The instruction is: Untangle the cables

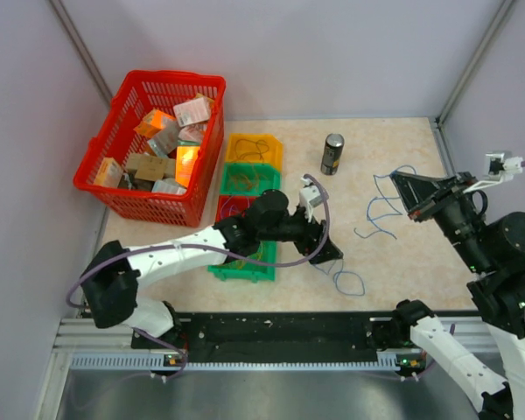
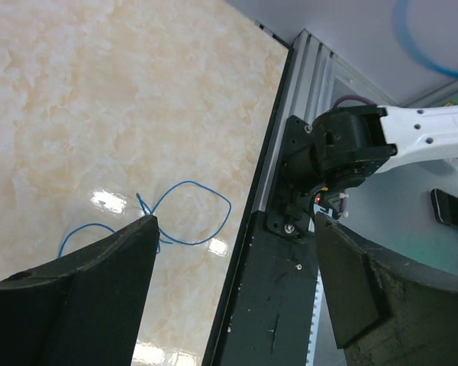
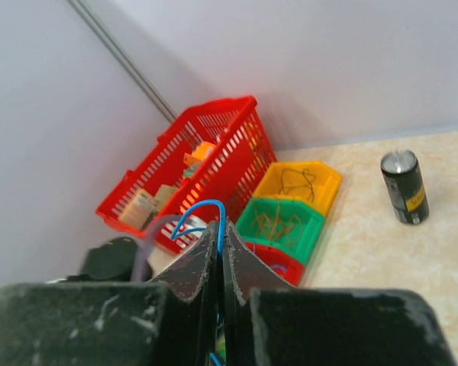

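My left gripper should next grab the thin blue cable by its hanging part, so the looped cable is left free to stay apart.
A thin blue cable (image 1: 378, 208) hangs in zigzags from my right gripper (image 1: 404, 188), which is raised over the right side of the table. In the right wrist view that gripper (image 3: 220, 229) is shut on the blue cable (image 3: 203, 209), which arches out of the closed fingertips. A second blue cable (image 1: 348, 282) lies looped on the table near the front edge. My left gripper (image 1: 326, 255) hovers just beside it, open and empty. In the left wrist view the loop (image 2: 189, 215) lies by the left finger of the open gripper (image 2: 235, 223).
A yellow bin (image 1: 255, 149), a green bin (image 1: 249, 178) and a red bin (image 1: 231, 208) stand in a row and hold thin wires. Another green bin (image 1: 243, 270) lies under the left arm. A dark can (image 1: 332, 153) stands behind. A red basket (image 1: 122, 105) of boxes is at the back left.
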